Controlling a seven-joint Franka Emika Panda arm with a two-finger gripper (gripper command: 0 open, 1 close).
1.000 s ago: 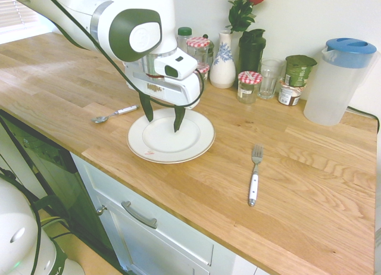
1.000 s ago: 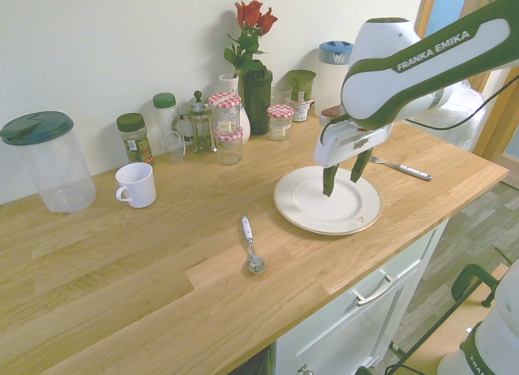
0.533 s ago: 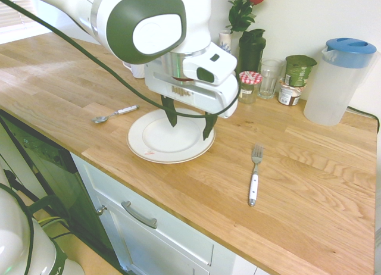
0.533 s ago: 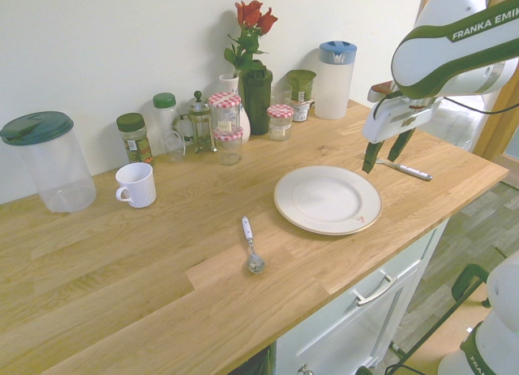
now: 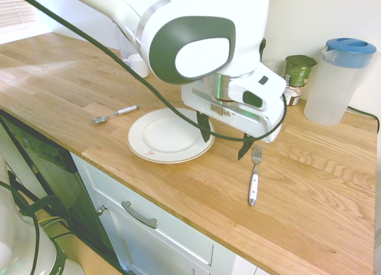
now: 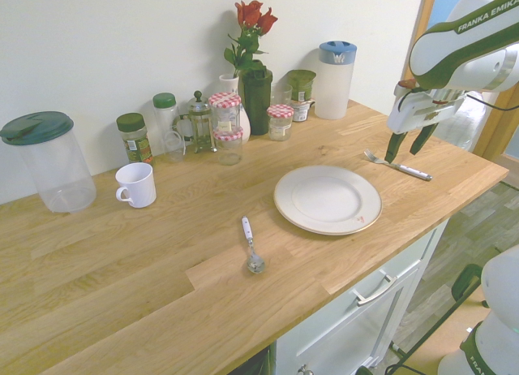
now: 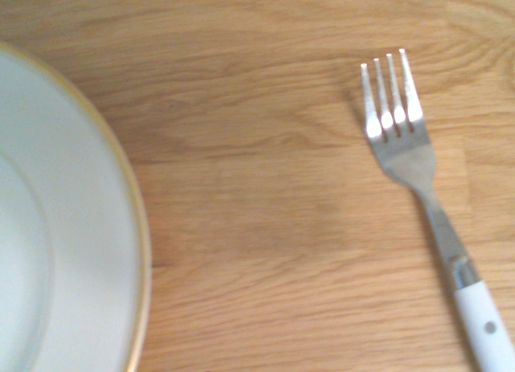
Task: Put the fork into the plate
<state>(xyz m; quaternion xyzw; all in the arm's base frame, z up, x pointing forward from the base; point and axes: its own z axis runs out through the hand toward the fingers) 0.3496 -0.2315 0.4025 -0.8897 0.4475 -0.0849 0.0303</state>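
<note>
To put the fork into the plate, my gripper next needs to grab the fork's white handle (image 5: 254, 184), as the fork's pointed teeth lie on the counter.
The fork (image 5: 255, 175) lies flat on the wooden counter to the right of the plate (image 5: 149, 149), tines toward the wall; it also shows as the fork (image 6: 397, 165) and the fork (image 7: 422, 196). The white plate (image 6: 328, 199) has nothing in it, and its rim (image 7: 105, 251) fills one side of the wrist view. My gripper (image 5: 225, 139) hangs open above the counter, between the plate's edge and the fork's tines, holding nothing. From the other side the gripper (image 6: 408, 146) sits just above the fork's tine end.
A white-handled spoon (image 5: 115, 114) lies left of the plate. Jars, a vase with roses (image 6: 250, 58), a glass and a blue-lidded jug (image 5: 336, 81) line the wall. A white mug (image 6: 135, 185) and a large lidded container (image 6: 48, 160) stand farther along.
The arm has swept from above the plate's middle across to the fork side, and now hangs by the fork's tines. The fingers stayed open. Fork, plate and spoon have not moved.
</note>
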